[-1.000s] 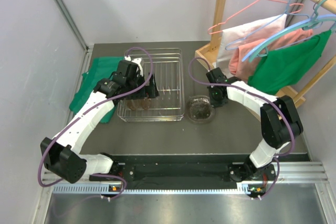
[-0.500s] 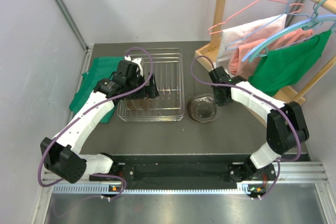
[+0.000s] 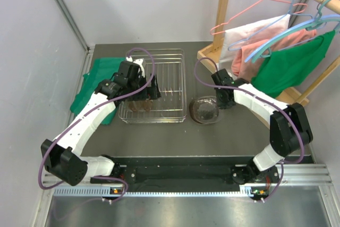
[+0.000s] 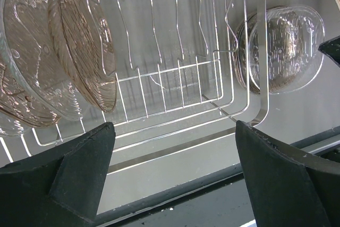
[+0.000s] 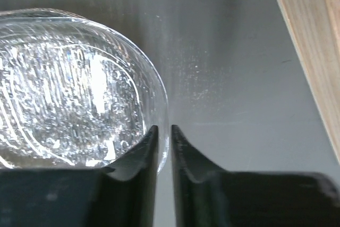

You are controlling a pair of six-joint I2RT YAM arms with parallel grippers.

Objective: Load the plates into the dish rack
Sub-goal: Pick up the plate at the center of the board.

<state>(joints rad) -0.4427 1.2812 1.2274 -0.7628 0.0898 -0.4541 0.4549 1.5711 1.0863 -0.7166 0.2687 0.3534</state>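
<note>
My right gripper grips the clear plate's rim away from the dish rack next, so the opposite rim stays free for my left gripper.
The silver wire dish rack (image 3: 183, 78) stands at the table's back left. Several glass plates (image 4: 79, 41) stand on edge between its tines at the near left. My left gripper (image 3: 146, 91) hovers over the rack's front part, its jaws open wide (image 4: 175, 168) with nothing between them. One clear textured plate (image 3: 204, 109) lies flat atop at least one other on the table just right of the rack (image 4: 260, 51). My right gripper (image 3: 222, 102) is at that plate's right edge. Its jaws (image 5: 164, 131) stand a sliver apart astride the plate's rim (image 5: 69, 89), with a thin gap showing beside the glass.
A green cloth (image 3: 93, 81) lies left of the rack. A wooden clothes stand (image 3: 226, 19) with hangers and garments (image 3: 287, 59) rises at the back right; its wooden base (image 5: 308, 51) runs close to my right gripper.
My right arm swung a little rightward and the clear plate slid slightly with it. Its jaws have since parted a sliver. My left arm held still.
</note>
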